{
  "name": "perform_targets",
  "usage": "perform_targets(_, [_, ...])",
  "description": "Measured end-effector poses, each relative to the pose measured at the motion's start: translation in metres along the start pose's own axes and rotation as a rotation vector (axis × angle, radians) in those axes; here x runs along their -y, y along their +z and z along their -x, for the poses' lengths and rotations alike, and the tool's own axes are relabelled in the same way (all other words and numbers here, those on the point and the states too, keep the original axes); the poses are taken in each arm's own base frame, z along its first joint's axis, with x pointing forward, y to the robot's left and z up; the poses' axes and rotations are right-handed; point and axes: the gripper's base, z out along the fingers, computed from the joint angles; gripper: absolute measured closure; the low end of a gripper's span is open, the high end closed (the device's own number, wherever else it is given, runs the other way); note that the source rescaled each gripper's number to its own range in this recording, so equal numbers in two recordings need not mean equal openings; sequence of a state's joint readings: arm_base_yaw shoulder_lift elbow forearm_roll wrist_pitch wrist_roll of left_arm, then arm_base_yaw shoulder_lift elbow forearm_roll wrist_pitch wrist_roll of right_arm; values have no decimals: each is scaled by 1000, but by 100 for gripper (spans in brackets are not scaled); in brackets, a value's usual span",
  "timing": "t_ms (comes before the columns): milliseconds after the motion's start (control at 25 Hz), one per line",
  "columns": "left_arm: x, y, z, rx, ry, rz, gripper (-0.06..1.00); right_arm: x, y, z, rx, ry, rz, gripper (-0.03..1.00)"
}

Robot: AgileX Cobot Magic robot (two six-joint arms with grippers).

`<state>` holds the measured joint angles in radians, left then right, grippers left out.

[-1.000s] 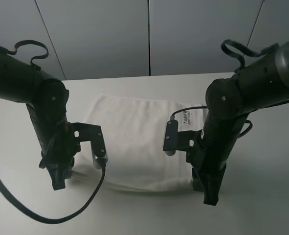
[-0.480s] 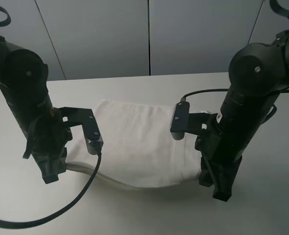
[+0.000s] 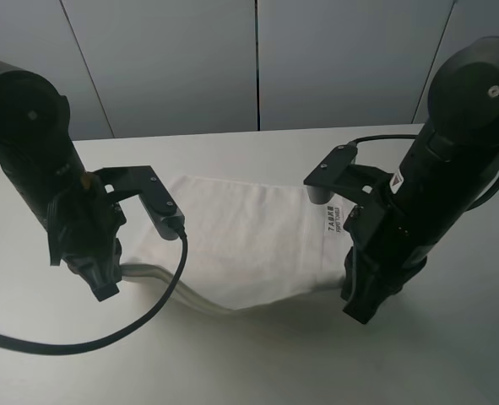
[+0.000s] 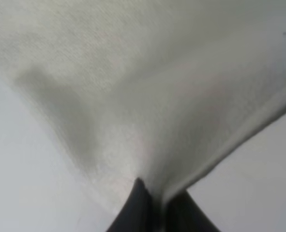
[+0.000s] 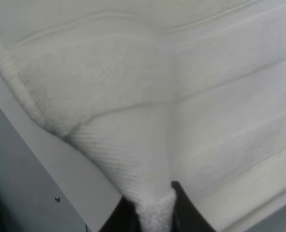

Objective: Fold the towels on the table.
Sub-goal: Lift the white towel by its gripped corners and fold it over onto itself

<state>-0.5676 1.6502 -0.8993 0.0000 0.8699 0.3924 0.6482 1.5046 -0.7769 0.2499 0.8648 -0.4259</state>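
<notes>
The held corner of the towel hangs short of the towel's far edge (image 3: 232, 182), so it's too early to let go. The left gripper needs to keep holding the towel and carry its near corner about 11 cm across, toward that edge, and about 3 cm up first.
The white terry towel (image 3: 241, 245) lies on the white table (image 3: 257, 371), its grey-lettered label (image 3: 332, 218) near the right arm. My left gripper (image 3: 104, 288) is shut on the towel's near left corner and my right gripper (image 3: 359, 310) on its near right corner. Both hold the corners above the table, and the near edge sags between them. In the left wrist view the fingertips (image 4: 139, 208) pinch the cloth (image 4: 147, 96). In the right wrist view the fingertips (image 5: 184, 210) pinch a corner of the towel (image 5: 147, 159), with its woven band showing.
A black cable (image 3: 89, 346) from the left arm loops over the table at the front left. Grey wall panels (image 3: 257, 59) stand behind the table's far edge. Bare tabletop lies in front of the towel and on both sides of it.
Both grippers have risen with the towel's near corners. The near edge has come off the table and now hangs between them.
</notes>
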Motion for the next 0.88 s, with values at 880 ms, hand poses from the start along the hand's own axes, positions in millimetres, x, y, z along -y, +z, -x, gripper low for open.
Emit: perform_targets(880, [-7, -21, 16, 287, -360, 61, 94, 28, -12, 14, 147, 337, -289, 96])
